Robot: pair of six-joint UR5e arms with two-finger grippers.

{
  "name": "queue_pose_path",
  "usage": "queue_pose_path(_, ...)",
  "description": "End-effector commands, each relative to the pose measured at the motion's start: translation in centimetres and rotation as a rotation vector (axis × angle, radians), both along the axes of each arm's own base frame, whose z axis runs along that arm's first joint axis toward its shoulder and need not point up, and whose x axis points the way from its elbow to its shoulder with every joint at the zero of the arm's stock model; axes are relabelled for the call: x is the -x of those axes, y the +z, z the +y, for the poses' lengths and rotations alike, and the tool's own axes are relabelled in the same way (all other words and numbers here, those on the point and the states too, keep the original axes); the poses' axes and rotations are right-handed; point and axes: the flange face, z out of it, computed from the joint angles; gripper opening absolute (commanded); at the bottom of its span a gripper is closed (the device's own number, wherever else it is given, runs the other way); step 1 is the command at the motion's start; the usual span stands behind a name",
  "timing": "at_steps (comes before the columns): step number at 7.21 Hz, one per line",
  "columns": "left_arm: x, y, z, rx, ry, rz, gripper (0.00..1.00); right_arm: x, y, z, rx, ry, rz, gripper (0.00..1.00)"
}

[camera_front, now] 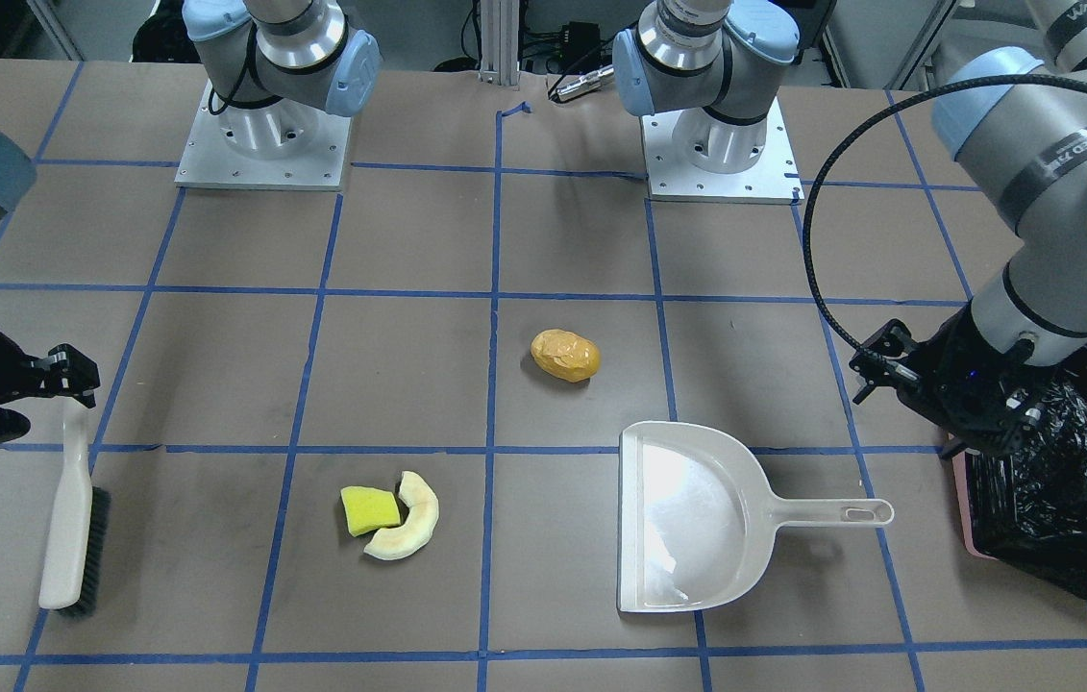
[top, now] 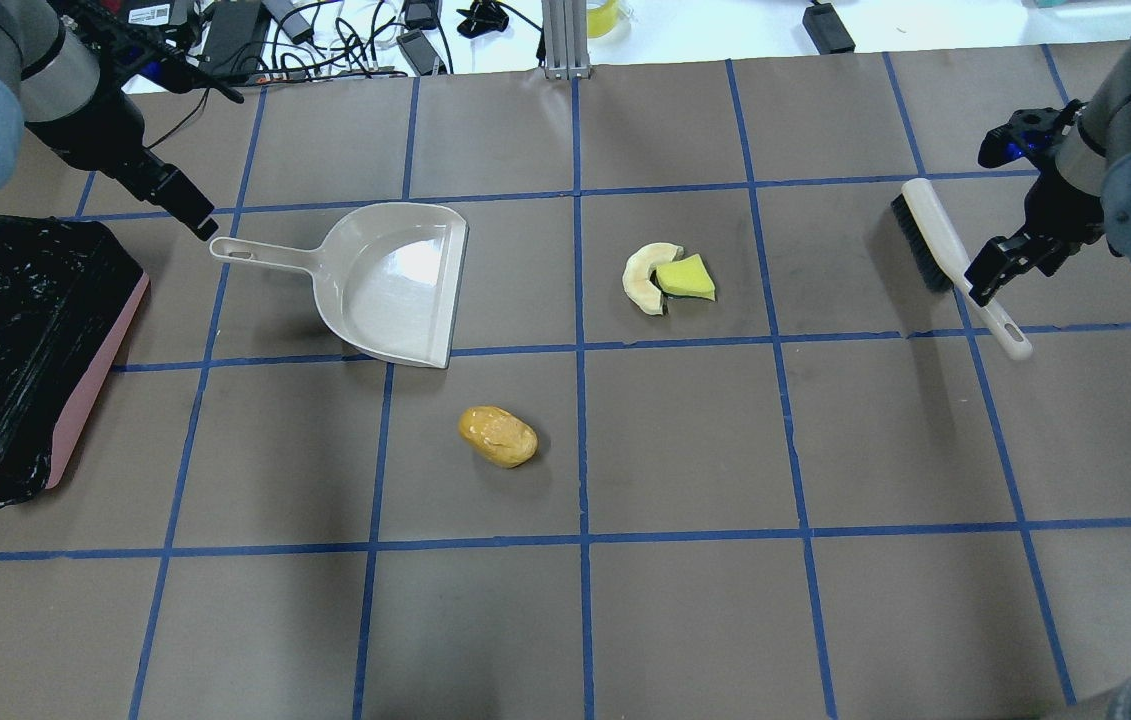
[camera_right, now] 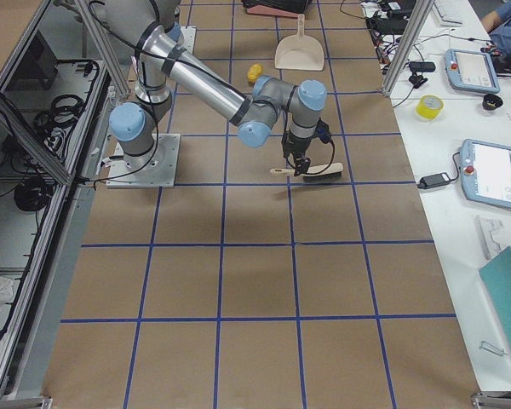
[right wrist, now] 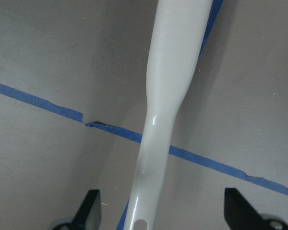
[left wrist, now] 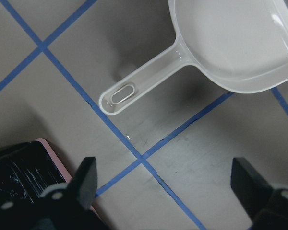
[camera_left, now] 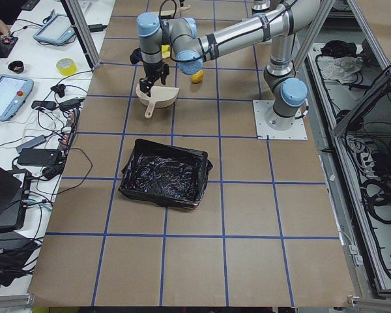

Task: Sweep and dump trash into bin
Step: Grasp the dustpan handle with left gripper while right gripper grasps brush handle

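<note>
I will grab the brush by its white handle with my right gripper next, to sweep the trash into the dustpan.
The yellow wedge and the cream crescent lie touching; the orange-brown lump lies apart, nearer the robot. They also show in the front view: wedge, crescent, lump. The pink bin with its black bag stands at the table's left end. My left gripper is open and empty above the end of the beige dustpan's handle. My right gripper is open, its fingers on either side of the brush handle without touching it.
The beige dustpan lies flat, mouth toward the trash, handle toward the bin. The white brush lies on the table at the right end, bristles sideways. Blue tape lines grid the brown table. Cables and devices lie beyond the far edge.
</note>
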Motion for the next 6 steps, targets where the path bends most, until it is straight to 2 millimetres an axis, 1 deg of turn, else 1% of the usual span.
queue_pose_path(1,-0.9,-3.7,-2.3,0.033,-0.367,-0.033,1.0,0.1,-3.1,1.0,-0.04,-0.008,-0.021,0.88)
queue_pose_path(2,-1.1,-4.4,-3.2,0.055,-0.497,-0.058,1.0,0.1,-3.0,1.0,-0.038,-0.011,-0.02,0.75)
queue_pose_path(3,-1.4,-5.3,-4.1,0.088,-0.636,-0.092,1.0,0.2,-2.9,1.0,-0.037,-0.017,-0.017,0.47)
queue_pose_path(4,-1.5,-6.8,-4.5,0.069,-0.709,-0.088,1.0,0.1,-3.0,1.1,-0.053,-0.021,-0.024,0.28)
queue_pose_path(5,-1.6,-7.5,-4.9,0.063,-0.721,-0.083,1.0,0.1,-2.9,1.2,-0.055,-0.03,-0.022,0.15)
queue_pose_path(6,-1.4,-9.0,-4.7,0.043,-0.726,-0.055,0.99,0.1,-2.4,1.2,-0.045,-0.033,-0.018,0.08)
